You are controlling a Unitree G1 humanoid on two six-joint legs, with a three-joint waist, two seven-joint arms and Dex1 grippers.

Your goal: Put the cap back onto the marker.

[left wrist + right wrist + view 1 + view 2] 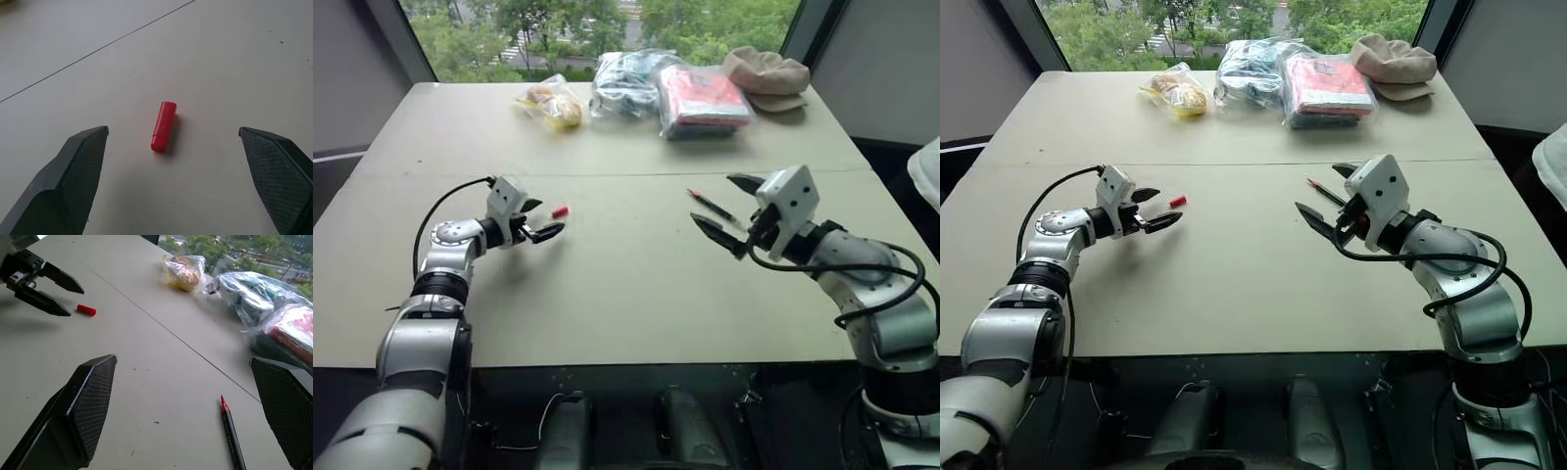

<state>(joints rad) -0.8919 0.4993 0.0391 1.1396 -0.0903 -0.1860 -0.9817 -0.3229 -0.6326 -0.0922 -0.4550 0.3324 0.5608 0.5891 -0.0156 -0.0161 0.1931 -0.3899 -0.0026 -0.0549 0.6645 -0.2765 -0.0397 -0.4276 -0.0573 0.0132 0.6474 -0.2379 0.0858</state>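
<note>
My right gripper should next grab the marker by its black body (pixel 718 211), back from the ink, because the marker's red inked tip (pixel 692 192) is bare.
The small red cap (pixel 560 211) lies flat on the table, left of centre. My left gripper (pixel 548 217) hovers low just short of it, open; in the left wrist view the cap (pixel 163 126) lies slightly ahead of the two spread fingertips, untouched. The marker (pixel 710 205), a thin dark stick with its bare red tip pointing away from me, rests on the table right of centre. Above it, my right gripper (pixel 715 199) is held clear of the table, open and holding nothing. In the right wrist view the marker (pixel 232 433) lies below the fingers.
Along the table's far edge sit a clear bag of yellow food (pixel 553 103), a clear bag of dark items (pixel 626 80), a bagged red packet (pixel 703 98) and a beige hat (pixel 766 76). A seam (pixel 626 176) crosses the table just beyond the cap and marker.
</note>
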